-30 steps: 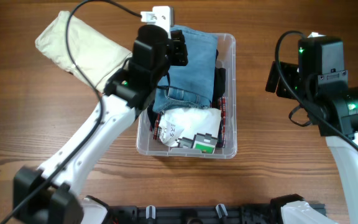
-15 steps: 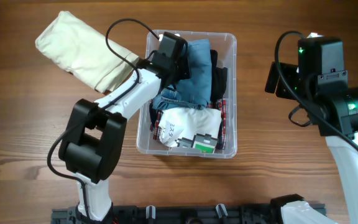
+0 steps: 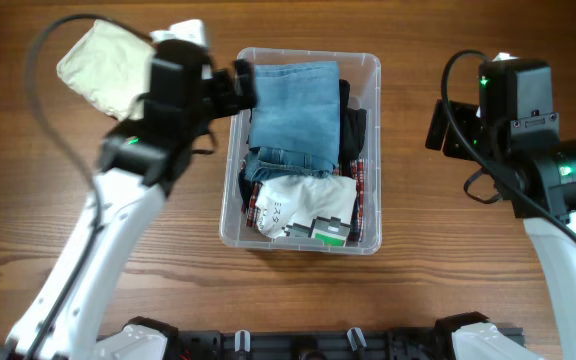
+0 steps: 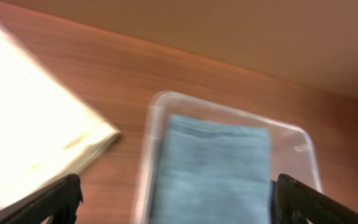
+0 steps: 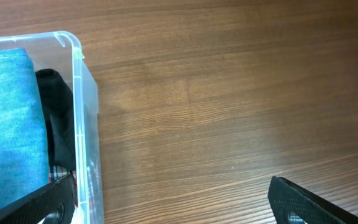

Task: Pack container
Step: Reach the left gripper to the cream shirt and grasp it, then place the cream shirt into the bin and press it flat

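Note:
The left gripper next needs to take hold of the folded beige garment (image 3: 105,68) by one edge, keeping its layers together, to lay it over the jeans (image 3: 293,105).
The container (image 3: 372,62), a clear plastic bin, stands mid-table. Folded blue jeans (image 3: 293,105) lie flat on top at its far end, over a white garment (image 3: 303,198), a black garment (image 3: 354,125) and plaid cloth (image 3: 364,185). My left gripper (image 3: 246,86) hovers at the bin's left rim, open and holding nothing. Its blurred wrist view shows the container (image 4: 166,98), the jeans (image 4: 219,165) and the left gripper (image 4: 179,205) with jaws wide apart. My right gripper (image 3: 442,126) hangs open to the right of the bin; the right gripper (image 5: 173,208) frames bare wood beside the container (image 5: 74,51).
A folded beige garment (image 3: 103,68) lies on the wooden table at the far left, behind my left arm; this beige garment (image 4: 23,134) fills the left of the left wrist view. Dark rails run along the table's near edge (image 3: 298,340).
My left gripper has opened and let go of the jeans, which now lie flat in the container. The left arm has pulled back left over the rim. The right arm has not moved.

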Tool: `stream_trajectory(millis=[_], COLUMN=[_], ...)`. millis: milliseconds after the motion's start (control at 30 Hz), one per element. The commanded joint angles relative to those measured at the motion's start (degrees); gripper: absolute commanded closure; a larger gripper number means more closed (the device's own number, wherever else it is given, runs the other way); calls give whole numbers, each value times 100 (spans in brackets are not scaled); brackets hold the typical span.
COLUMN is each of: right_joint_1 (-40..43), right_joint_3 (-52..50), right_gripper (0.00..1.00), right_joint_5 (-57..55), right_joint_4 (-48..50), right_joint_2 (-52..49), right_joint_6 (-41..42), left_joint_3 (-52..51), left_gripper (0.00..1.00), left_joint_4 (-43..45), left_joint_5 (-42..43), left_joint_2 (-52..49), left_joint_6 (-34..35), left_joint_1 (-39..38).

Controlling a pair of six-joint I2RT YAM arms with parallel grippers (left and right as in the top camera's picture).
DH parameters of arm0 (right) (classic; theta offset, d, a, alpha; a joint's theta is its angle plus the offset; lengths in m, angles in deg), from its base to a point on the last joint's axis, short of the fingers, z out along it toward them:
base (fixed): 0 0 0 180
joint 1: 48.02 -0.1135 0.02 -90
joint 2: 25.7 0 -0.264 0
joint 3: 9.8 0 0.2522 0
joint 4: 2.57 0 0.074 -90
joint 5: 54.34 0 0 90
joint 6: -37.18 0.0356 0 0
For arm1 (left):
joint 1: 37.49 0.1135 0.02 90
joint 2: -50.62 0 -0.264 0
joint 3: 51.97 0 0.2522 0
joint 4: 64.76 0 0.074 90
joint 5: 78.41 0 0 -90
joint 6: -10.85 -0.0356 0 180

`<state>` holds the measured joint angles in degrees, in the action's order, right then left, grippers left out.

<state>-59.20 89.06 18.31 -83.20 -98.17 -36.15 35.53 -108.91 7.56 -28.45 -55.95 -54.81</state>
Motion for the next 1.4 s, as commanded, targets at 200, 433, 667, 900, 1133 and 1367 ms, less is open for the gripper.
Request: stream_trajectory(millis=[200,433,667,900,1133,1367], right_joint_1=[17,17,17,17,17,44], right_joint_3=[-33,-33,-33,-33,-33,-33], right_gripper=[0,0,0,0,0,0], right_joint_5=[227,245,245,245,337,326], right_joint_4=[-9,-9,-17,-48,-94,-90], right_joint_2=[-385,-420,-420,-420,-413,-415], right_joint_6=[-170,-308,-315,-321,-699,-455], left_joint_3=[-59,-59,-59,-57,-59,-59], left_gripper=[0,0,0,96,96,96], left_joint_4=[-662,341,2046,2852,2264,863], left_joint_5=[717,2251,3040,3899,4511,4269], left_joint_2=[-1119,-3049,-4188,-4542,-2942,284], left_joint_6=[776,728,1196,1821,1373,826], left_joint_1=[2959,3960,3823,3633,3779,3434])
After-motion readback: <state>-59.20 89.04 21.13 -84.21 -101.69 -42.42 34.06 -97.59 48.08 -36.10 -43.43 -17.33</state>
